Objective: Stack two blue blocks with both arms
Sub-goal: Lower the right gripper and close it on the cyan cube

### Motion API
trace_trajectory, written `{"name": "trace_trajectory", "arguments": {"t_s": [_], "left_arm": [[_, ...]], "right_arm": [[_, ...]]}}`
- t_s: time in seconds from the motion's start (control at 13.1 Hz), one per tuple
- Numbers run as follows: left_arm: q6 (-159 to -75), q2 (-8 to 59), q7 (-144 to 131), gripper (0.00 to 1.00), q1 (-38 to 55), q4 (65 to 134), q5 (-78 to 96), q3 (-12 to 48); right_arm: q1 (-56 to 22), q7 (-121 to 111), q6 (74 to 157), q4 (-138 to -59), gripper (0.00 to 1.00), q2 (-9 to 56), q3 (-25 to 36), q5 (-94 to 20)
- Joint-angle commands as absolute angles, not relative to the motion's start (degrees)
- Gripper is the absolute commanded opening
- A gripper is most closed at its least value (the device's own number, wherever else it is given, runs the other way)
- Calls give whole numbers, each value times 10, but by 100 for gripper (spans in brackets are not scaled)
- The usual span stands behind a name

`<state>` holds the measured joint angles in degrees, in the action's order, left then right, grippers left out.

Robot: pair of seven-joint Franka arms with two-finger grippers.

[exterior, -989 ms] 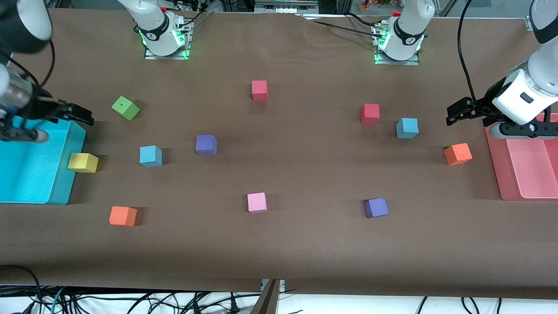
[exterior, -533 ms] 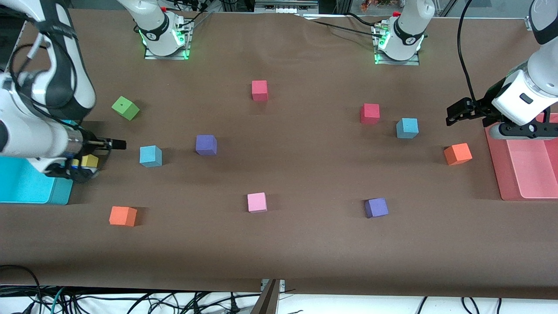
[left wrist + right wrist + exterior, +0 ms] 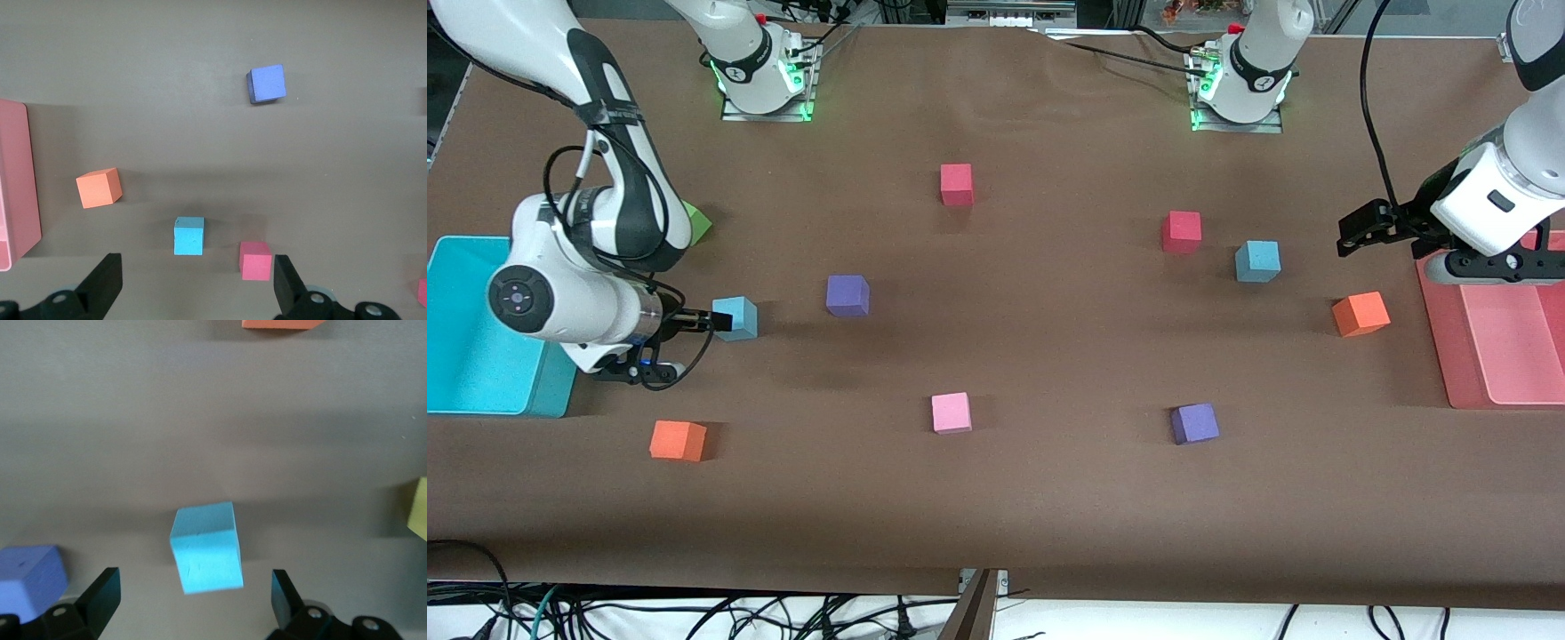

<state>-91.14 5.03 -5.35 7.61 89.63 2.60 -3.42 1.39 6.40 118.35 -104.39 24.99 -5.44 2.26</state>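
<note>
I should not close my right gripper yet, because the blue block (image 3: 206,548) is still ahead of it, so I need to first move the gripper toward the block.
One blue block (image 3: 735,317) lies toward the right arm's end of the table. My right gripper (image 3: 698,322) hangs low beside it on the turquoise bin's side, open. In the right wrist view that block (image 3: 207,547) sits just ahead of the right gripper (image 3: 193,597), not between its fingers. The other blue block (image 3: 1257,260) lies toward the left arm's end, beside a red block (image 3: 1181,231). My left gripper (image 3: 1352,233) waits open above the table by the pink tray's edge. The left wrist view shows this block (image 3: 189,235) far below the left gripper (image 3: 197,283).
A turquoise bin (image 3: 463,391) and a pink tray (image 3: 1436,356) stand at the table's two ends. Purple (image 3: 847,295), pink (image 3: 951,412), orange (image 3: 678,440) and orange (image 3: 1360,313) blocks lie scattered. A green block (image 3: 698,227) is half hidden by the right arm. A yellow block (image 3: 419,507) shows in the right wrist view.
The right arm swung from over the turquoise bin down to the nearby blue block, now covering the yellow block in the front view. The left arm has not moved.
</note>
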Motion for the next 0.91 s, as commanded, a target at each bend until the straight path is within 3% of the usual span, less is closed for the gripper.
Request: {"name": "trace_trajectory", "arguments": {"t_s": [0.0,0.84], "left_arm": [[-900,56,-47,100,76,882,27,-35],[-900,56,-47,100,75,882,27,-35]], "right_arm": [[16,74,1248,-1114,100,227,-56,35],[11,66,1270,-1140,100,253,-57,69]]}}
